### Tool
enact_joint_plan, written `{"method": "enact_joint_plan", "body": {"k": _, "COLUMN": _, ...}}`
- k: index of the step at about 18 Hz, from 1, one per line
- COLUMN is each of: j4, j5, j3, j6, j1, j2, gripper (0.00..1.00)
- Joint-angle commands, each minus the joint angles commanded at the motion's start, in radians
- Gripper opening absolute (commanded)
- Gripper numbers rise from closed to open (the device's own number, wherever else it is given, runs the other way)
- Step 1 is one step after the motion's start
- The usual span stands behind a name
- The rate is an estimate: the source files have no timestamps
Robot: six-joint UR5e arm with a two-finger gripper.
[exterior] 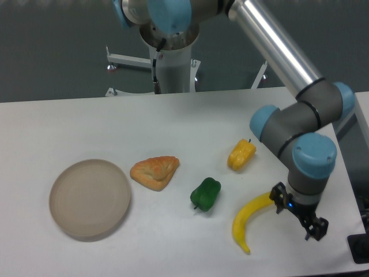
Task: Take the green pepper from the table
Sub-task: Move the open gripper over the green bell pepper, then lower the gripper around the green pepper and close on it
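My gripper should pick up the green pepper by its glossy rounded body.
The green pepper is small, glossy and dark green, and lies on the white table near the middle front. My gripper hangs below the blue wrist at the right front, well to the right of the pepper and just right of the banana's upper end. Its two dark fingers stand apart and hold nothing.
A yellow banana lies between the gripper and the pepper. A yellow-orange pepper sits behind it. A toy pastry wedge and a round beige plate lie to the left. The table's right edge is close to the gripper.
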Motion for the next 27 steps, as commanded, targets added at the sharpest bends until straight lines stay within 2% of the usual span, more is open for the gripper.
{"method": "enact_joint_plan", "body": {"k": 2, "j4": 0.000, "j5": -0.008, "j3": -0.080, "j6": -0.055, "j1": 0.000, "j2": 0.055, "gripper": 1.00}}
{"method": "enact_joint_plan", "body": {"k": 6, "j4": 0.001, "j5": -0.096, "j3": -0.199, "j6": -0.162, "j1": -0.002, "j2": 0.141, "gripper": 1.00}}
{"method": "enact_joint_plan", "body": {"k": 10, "j4": 0.011, "j5": -0.167, "j3": -0.298, "j6": -0.258, "j1": -0.008, "j2": 0.183, "gripper": 1.00}}
{"method": "enact_joint_plan", "body": {"k": 14, "j4": 0.070, "j5": -0.195, "j3": -0.338, "j6": -0.374, "j1": -0.047, "j2": 0.180, "gripper": 1.00}}
{"method": "enact_joint_plan", "body": {"k": 17, "j4": 0.127, "j5": -0.196, "j3": -0.381, "j6": -0.399, "j1": -0.069, "j2": 0.180, "gripper": 1.00}}
{"method": "enact_joint_plan", "body": {"k": 27, "j4": 0.135, "j5": -0.195, "j3": -0.430, "j6": -0.417, "j1": -0.118, "j2": 0.181, "gripper": 1.00}}
